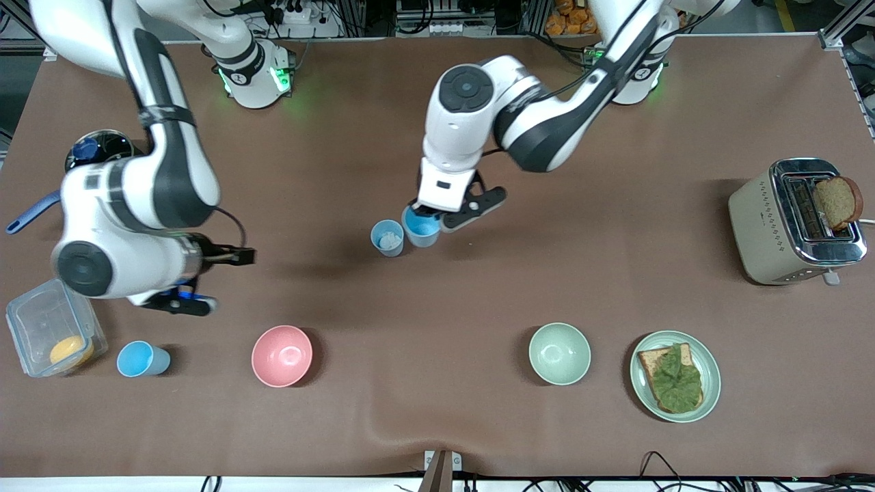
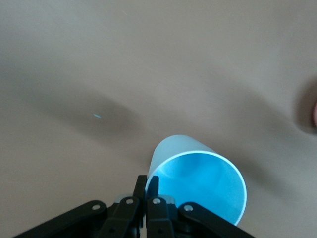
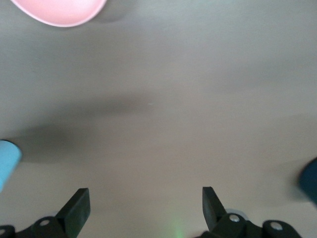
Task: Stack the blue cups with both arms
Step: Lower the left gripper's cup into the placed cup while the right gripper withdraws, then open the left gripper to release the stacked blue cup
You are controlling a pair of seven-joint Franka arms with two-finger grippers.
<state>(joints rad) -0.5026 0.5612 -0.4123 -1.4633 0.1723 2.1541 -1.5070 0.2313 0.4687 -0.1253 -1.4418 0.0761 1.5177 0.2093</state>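
The bright cup's base (image 1: 424,243) is beside the paler cup's rim (image 1: 387,234), so it's too early to let go. My left gripper should keep holding the bright cup, move it about 7 cm across, over the paler cup, and lower it about 10 cm before opening.
My left gripper (image 1: 429,217) is over the middle of the table, shut on the rim of a bright blue cup (image 1: 420,228). In the left wrist view the left gripper (image 2: 147,184) pinches the wall of this cup (image 2: 198,181), one finger inside and one outside. The paler blue cup (image 1: 387,238) with white inside stands right beside it, toward the right arm's end. A third blue cup (image 1: 140,359) sits near the front edge at the right arm's end; its edge shows in the right wrist view (image 3: 7,162). My right gripper (image 1: 219,280) is open and empty above the table, also seen in its wrist view (image 3: 144,201).
A pink bowl (image 1: 281,355) and a pale green bowl (image 1: 559,353) sit near the front edge. A green plate (image 1: 711,386) holds toast with lettuce. A toaster (image 1: 765,232) with a bread slice stands at the left arm's end. A clear container (image 1: 27,321) sits by the third cup.
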